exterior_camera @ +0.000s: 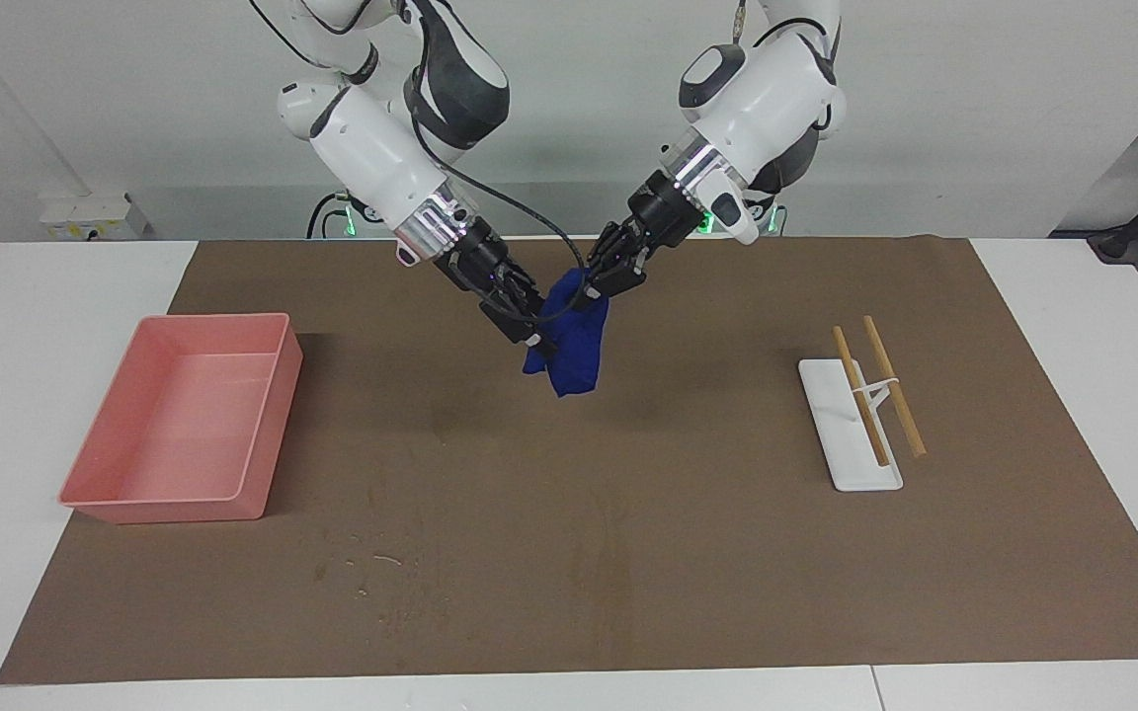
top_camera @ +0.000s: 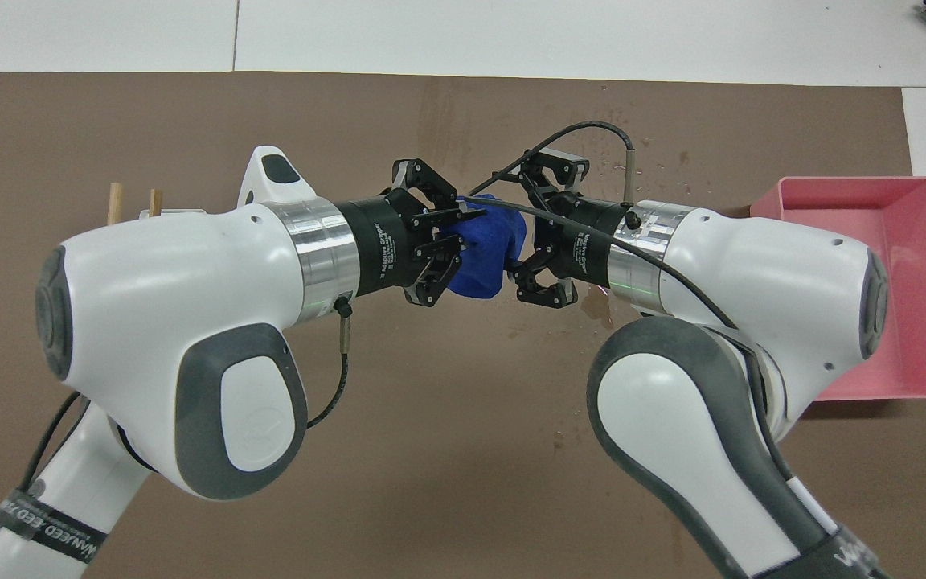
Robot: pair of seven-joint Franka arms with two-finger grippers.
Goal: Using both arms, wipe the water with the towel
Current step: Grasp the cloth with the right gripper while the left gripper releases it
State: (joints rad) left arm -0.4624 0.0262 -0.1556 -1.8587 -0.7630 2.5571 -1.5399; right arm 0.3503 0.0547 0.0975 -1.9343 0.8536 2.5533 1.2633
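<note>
Next, my right gripper grabs the towel by its free hanging side (top_camera: 515, 236), since my left gripper already holds the towel's top corner.
The deep-blue towel (exterior_camera: 569, 346) hangs bunched in the air over the middle of the brown mat (exterior_camera: 628, 553), nearer the robots' edge. My left gripper (exterior_camera: 604, 284) is shut on the towel's top corner; in the overhead view it (top_camera: 453, 240) grips the towel (top_camera: 485, 256) from the left arm's end. My right gripper (exterior_camera: 532, 334) is open, with its fingers either side of the towel; it also shows in the overhead view (top_camera: 523, 233). Small water drops (exterior_camera: 371, 565) lie on the mat farther from the robots.
A pink tray (exterior_camera: 273, 395) stands at the right arm's end of the mat; its rim shows in the overhead view (top_camera: 857, 183). A white rest (exterior_camera: 865, 474) with two wooden sticks (exterior_camera: 893, 387) lies at the left arm's end. A white table edges the mat.
</note>
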